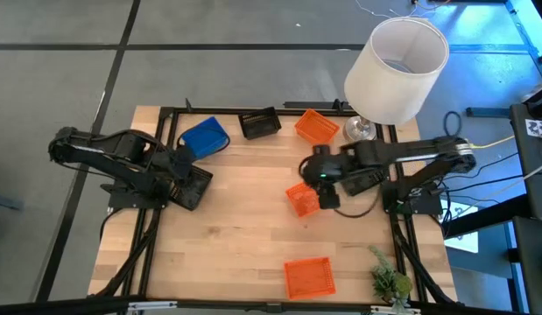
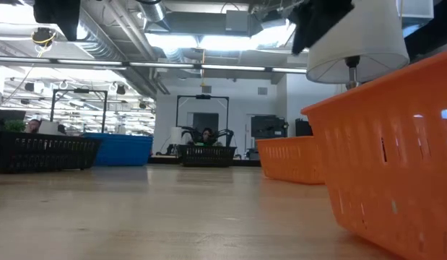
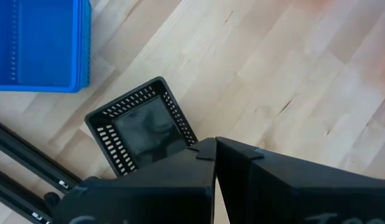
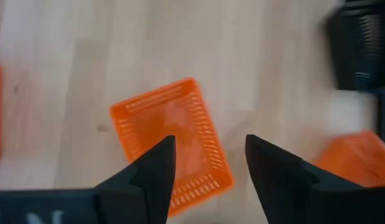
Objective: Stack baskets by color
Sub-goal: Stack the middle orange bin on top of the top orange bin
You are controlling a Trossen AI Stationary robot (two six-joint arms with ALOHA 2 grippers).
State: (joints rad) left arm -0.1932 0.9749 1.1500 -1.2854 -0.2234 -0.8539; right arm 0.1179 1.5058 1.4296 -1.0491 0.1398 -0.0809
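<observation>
Next, the right gripper grabs the mid-table orange basket by its side's rim (image 1: 296, 185) to stack it in the orange basket beside the lamp (image 1: 316, 128).
Three orange baskets lie on the table: one mid-table (image 1: 302, 199), one at the far edge (image 1: 316, 127), one near the front edge (image 1: 308, 277). My right gripper (image 1: 316, 178) hovers open above the mid-table orange basket (image 4: 173, 143), its fingers (image 4: 156, 171) pointing down and clear of it. At the left, a black basket (image 1: 192, 185) rests on its base. My left gripper (image 1: 180, 164) hangs shut above that black basket (image 3: 142, 130) and holds nothing. A blue basket (image 1: 203, 137) and a second black basket (image 1: 260, 123) sit at the far edge.
A large white lampshade (image 1: 396, 68) stands at the far right corner, and a small green plant (image 1: 389, 282) at the near right corner. Dark frame rails (image 1: 157, 219) run along the table's sides. Bare wood (image 1: 235, 236) lies between the arms.
</observation>
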